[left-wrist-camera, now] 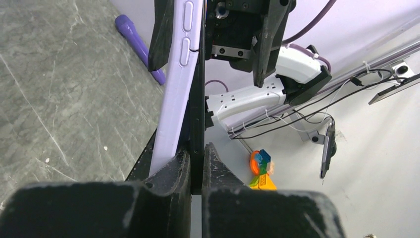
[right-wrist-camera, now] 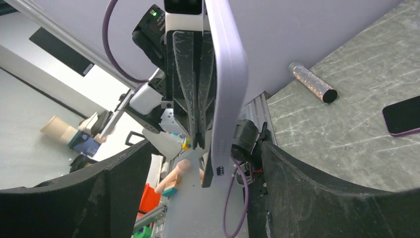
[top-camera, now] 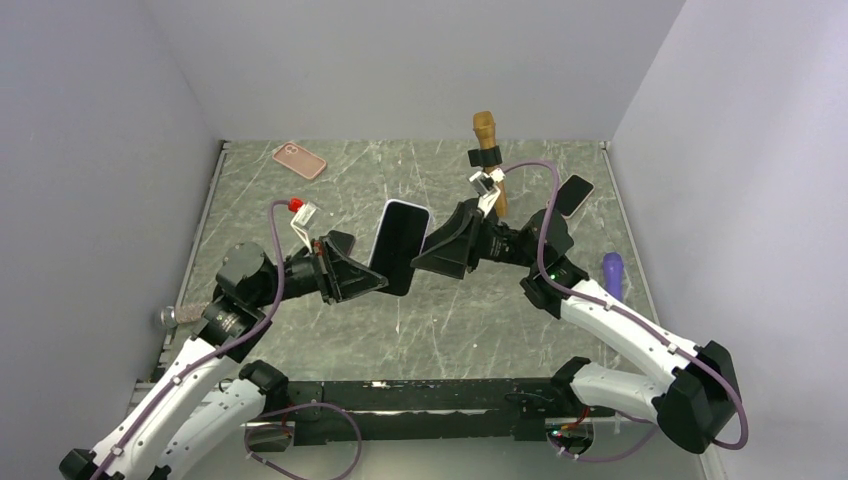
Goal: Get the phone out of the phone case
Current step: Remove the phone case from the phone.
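Note:
The lilac case's edge point(top-camera: 424, 242) point(right-wrist-camera: 225, 144), opposite my left gripper, is the only part my right gripper needs to grab next, so that the phone stays free to come out.
The phone point(top-camera: 398, 248), black-screened in a lilac case point(top-camera: 417, 212), is held upright in the air between both arms. My left gripper point(top-camera: 372, 281) is shut on its lower end. In the left wrist view my left gripper point(left-wrist-camera: 197, 166) pinches the thin black phone point(left-wrist-camera: 198, 99), and the lilac case point(left-wrist-camera: 173, 94) splays off to its left. My right gripper point(top-camera: 428, 252) is open, its fingers astride the right side of the same end. In the right wrist view the right gripper point(right-wrist-camera: 205, 148) stands wide apart around the case point(right-wrist-camera: 229, 74).
On the table lie a pink case point(top-camera: 299, 160) at the back left, a gold microphone point(top-camera: 487, 140) at the back, a dark phone point(top-camera: 574, 194) and a purple cylinder point(top-camera: 612, 272) at the right, and a glitter tube point(top-camera: 172, 316) at the left edge.

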Robot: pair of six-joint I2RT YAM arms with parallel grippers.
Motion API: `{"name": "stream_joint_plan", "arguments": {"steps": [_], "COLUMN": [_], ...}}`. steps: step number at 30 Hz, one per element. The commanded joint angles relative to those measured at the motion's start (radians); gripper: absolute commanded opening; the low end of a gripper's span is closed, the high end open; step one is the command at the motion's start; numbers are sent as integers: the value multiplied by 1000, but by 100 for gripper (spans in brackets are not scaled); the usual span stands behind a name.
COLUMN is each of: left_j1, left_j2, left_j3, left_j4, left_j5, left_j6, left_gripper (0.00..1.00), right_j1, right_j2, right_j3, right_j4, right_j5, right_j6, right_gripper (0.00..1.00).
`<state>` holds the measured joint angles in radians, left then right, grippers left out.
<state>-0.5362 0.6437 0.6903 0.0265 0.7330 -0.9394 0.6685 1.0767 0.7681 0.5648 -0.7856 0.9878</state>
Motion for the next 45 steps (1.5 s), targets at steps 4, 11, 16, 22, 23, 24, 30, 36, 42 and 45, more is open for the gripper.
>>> {"name": "stream_joint_plan", "arguments": {"steps": [4, 11, 16, 22, 23, 24, 30, 36, 42, 45], "left_j1": [1, 2, 1, 2, 2, 1, 3, 3, 3, 3], "left_j2": [-24, -52, -42, -31, -31, -32, -36, -28, -11, 0], "left_j3": [17, 28, 23, 25, 23, 22, 9, -10, -31, -39], "left_j4": [101, 41, 81, 118, 124, 129, 169, 214, 279, 308], "left_j5": [-33, -125, -139, -128, -127, -125, -95, -60, -22, 0], "left_j6": [-28, -22, -33, -65, -70, -75, -103, -135, -173, -190], "left_gripper": [0, 0, 0, 0, 0, 0, 0, 0, 0, 0], "right_j1": [4, 17, 55, 62, 62, 62, 61, 77, 129, 149], "right_j2": [-23, -74, -77, -70, -74, -78, -77, -38, 14, 39], "right_j3": [-22, -44, -31, -64, -70, -73, -79, -83, -47, -38], "right_j4": [76, -68, -102, -65, -63, -63, -52, 23, 37, 74], "right_j5": [27, 111, 133, 102, 102, 101, 88, 72, 93, 100], "right_j6": [15, -10, -27, -57, -64, -70, -91, -63, -81, -83], "right_gripper": [83, 82, 79, 53, 50, 47, 37, 37, 34, 31]}}
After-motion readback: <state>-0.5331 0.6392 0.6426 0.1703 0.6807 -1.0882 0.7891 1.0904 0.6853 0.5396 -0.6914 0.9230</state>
